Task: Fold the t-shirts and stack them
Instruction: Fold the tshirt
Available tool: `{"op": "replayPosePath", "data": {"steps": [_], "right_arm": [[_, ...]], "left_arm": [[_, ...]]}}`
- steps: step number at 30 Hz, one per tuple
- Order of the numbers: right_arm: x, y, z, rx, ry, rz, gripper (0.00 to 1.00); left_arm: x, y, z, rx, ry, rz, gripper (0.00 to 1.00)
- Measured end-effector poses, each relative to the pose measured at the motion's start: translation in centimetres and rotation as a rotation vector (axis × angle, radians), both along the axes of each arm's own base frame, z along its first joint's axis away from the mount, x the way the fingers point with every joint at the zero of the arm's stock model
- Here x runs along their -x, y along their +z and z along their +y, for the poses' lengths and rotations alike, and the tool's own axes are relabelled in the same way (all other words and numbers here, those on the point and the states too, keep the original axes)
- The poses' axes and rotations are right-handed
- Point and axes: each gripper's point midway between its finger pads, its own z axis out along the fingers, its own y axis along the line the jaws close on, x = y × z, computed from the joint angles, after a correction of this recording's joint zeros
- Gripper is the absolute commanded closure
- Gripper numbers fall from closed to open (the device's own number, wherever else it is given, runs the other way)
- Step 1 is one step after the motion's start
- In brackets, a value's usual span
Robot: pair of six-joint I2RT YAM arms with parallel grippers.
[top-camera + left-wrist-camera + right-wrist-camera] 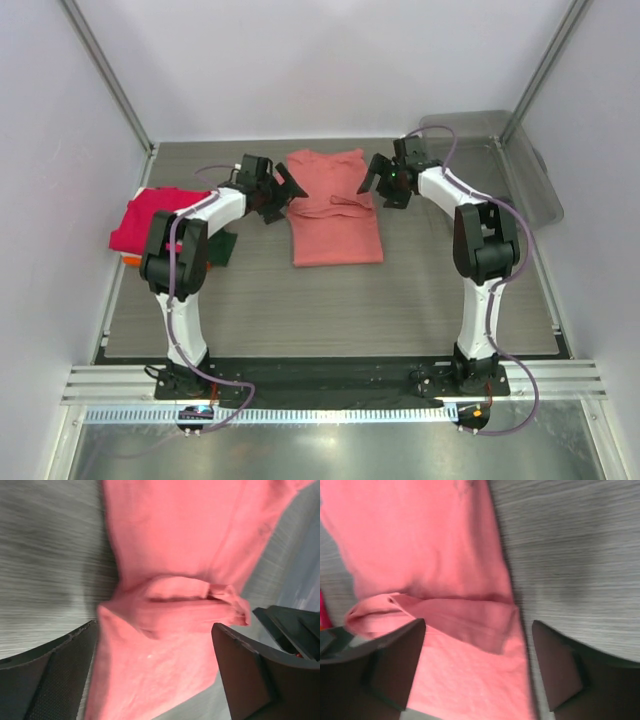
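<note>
I will fold the near edge of the t-shirt toward the back, so next I will grab the salmon-pink t-shirt [333, 207] with my right gripper by its near-edge corner on the bin side.
A salmon-pink t-shirt [333, 207] lies flat at the table's middle back, its sides folded in to a long rectangle with a sleeve fold across it. My left gripper [283, 192] is open just above its left edge; the shirt [170, 570] fills the left wrist view between the fingers [55, 680]. My right gripper [385, 182] is open above its right edge; the shirt [435, 555] shows between the fingers [560, 665] in the right wrist view. Neither holds anything. A magenta-red t-shirt [150, 218] lies folded at the left, on orange [129, 259] and dark green [224, 246] shirts.
A clear grey plastic bin [505, 165] stands at the back right corner. The table [330, 310] is grey wood-grain with a metal frame post [110, 75] at each back corner. White walls close in the sides and back.
</note>
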Motion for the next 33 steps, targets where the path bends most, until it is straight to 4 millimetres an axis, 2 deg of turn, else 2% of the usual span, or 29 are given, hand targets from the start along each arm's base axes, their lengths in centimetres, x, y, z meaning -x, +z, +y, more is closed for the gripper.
{"op": "replayPosePath", "data": {"steps": [2, 5, 6, 9, 11, 12, 14, 15, 18, 20, 24, 29, 32, 33], "right_arm": [[0.6, -0.6, -0.5, 0.016, -0.025, -0.007, 0.00], [3.5, -1.0, -1.4, 0.037, -0.047, 0.005, 0.03], [4.6, -0.8, -1.7, 0.040, -0.051, 0.002, 0.09], [8.7, 0.9, -2.7, 0.029, -0.069, -0.052, 0.20], [11.0, 2.7, -3.2, 0.008, -0.075, -0.118, 0.25], [11.7, 3.4, -3.2, -0.005, -0.072, -0.145, 0.31], [12.4, 4.1, -3.1, -0.025, -0.062, -0.184, 0.37], [12.6, 3.9, -3.0, -0.033, -0.052, -0.185, 0.41], [13.3, 1.9, -2.5, -0.046, -0.019, -0.139, 0.48], [14.0, -0.7, -2.0, -0.054, 0.007, -0.065, 0.50], [15.3, -3.6, -1.7, -0.065, 0.032, 0.019, 0.53], [15.7, -4.3, -1.2, -0.085, 0.050, 0.042, 0.57], [15.4, -4.4, -1.0, -0.096, 0.058, 0.032, 0.77], [15.4, -4.5, -1.0, -0.097, 0.059, 0.031, 0.87]], "left_arm": [[0.4, -1.0, 0.6, -0.022, 0.002, 0.020, 0.00], [1.8, -1.7, 1.5, -0.066, -0.006, 0.029, 0.00], [2.7, -1.9, 1.8, -0.086, -0.012, 0.031, 0.00], [6.4, -1.8, 2.4, -0.141, -0.035, 0.030, 0.05], [8.6, -1.4, 2.0, -0.156, -0.060, 0.014, 0.10], [10.2, -1.3, 1.5, -0.159, -0.082, 0.008, 0.17], [12.3, -1.6, 0.7, -0.154, -0.115, 0.005, 0.25], [13.3, -2.1, 0.2, -0.152, -0.135, 0.013, 0.31], [15.2, -3.8, -0.3, -0.162, -0.168, 0.045, 0.37], [16.0, -4.6, 0.0, -0.166, -0.165, 0.068, 0.38], [16.0, -4.8, 0.0, -0.161, -0.154, 0.070, 0.42], [15.6, -4.6, -0.2, -0.150, -0.149, 0.055, 0.44], [15.4, -5.1, -0.4, -0.145, -0.148, 0.058, 0.49], [15.4, -5.2, -0.4, -0.140, -0.145, 0.062, 0.50]]}}
